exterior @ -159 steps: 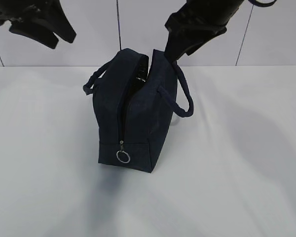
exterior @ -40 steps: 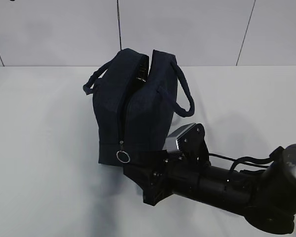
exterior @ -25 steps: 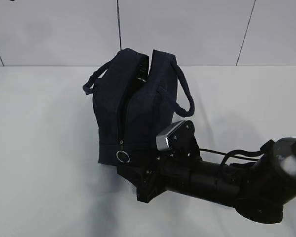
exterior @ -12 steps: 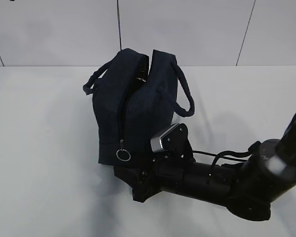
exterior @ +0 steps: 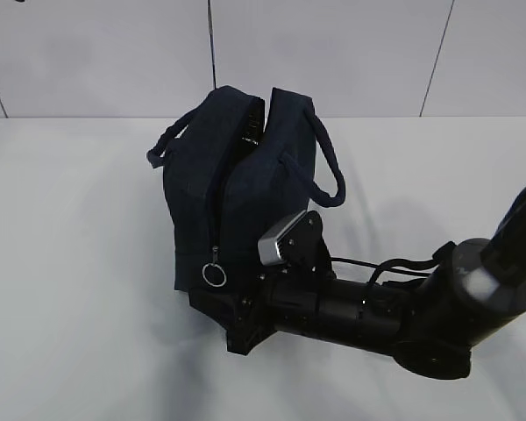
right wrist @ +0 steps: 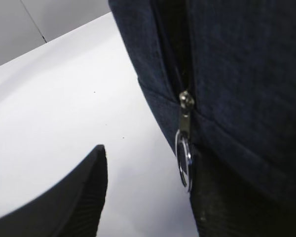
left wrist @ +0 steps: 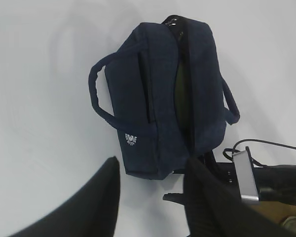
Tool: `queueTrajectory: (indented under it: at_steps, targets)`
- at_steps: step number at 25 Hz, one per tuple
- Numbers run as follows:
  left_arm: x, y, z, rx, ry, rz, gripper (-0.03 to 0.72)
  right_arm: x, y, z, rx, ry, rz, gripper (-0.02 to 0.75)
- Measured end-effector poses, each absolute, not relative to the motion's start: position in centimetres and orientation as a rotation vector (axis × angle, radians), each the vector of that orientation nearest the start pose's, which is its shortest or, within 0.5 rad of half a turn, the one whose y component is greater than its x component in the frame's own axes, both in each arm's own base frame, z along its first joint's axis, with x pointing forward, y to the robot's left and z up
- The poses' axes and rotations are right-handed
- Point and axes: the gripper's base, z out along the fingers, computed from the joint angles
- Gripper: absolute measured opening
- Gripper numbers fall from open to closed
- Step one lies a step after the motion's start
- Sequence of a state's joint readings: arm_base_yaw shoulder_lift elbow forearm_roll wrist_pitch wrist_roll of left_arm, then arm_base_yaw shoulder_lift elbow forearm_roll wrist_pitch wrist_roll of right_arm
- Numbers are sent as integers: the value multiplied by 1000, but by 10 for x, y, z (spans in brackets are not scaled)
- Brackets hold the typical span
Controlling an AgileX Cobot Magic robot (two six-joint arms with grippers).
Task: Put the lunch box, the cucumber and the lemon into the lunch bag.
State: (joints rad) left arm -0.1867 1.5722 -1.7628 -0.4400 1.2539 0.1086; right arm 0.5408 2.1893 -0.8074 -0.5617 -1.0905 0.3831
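The zip slider [exterior: 215, 253] sits close against the bag's cloth, while its silver ring pull [exterior: 214, 275] hangs free, so the right gripper will grab the zip by that pull next.
The navy lunch bag [exterior: 245, 193] stands upright mid-table, its zip open along the top and down the near end. The silver ring pull [exterior: 214, 275] hangs low on that end. My right gripper [exterior: 221, 320] lies low on the table at the bag's near end, open and empty. In the right wrist view the gripper [right wrist: 148, 158] has the ring pull [right wrist: 183, 160] just beside its right finger [right wrist: 222, 207]. My left gripper [left wrist: 150, 165] is open and empty, high above the bag [left wrist: 153, 98]. Something dark green [left wrist: 181, 94] shows in the slit. Lunch box and lemon are hidden.
White table [exterior: 79, 263] all round the bag, tiled wall [exterior: 333, 53] behind. The bag's two loop handles [exterior: 162, 145] stick out to either side. My right arm [exterior: 394, 316] stretches across the front right of the table. A white logo [left wrist: 131, 139] marks the bag's side.
My right arm has come down from above the bag to table height and slid left, bringing its open gripper to the ring pull. The bag has hardly moved.
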Motion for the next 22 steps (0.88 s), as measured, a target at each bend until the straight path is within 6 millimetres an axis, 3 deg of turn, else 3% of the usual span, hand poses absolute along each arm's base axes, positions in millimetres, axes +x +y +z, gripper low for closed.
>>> queueTrajectory:
  at_steps: [22]
  targets:
    - [310,-96,428,357,2480,-613,307,288,224,77,-737,1720,918,402]
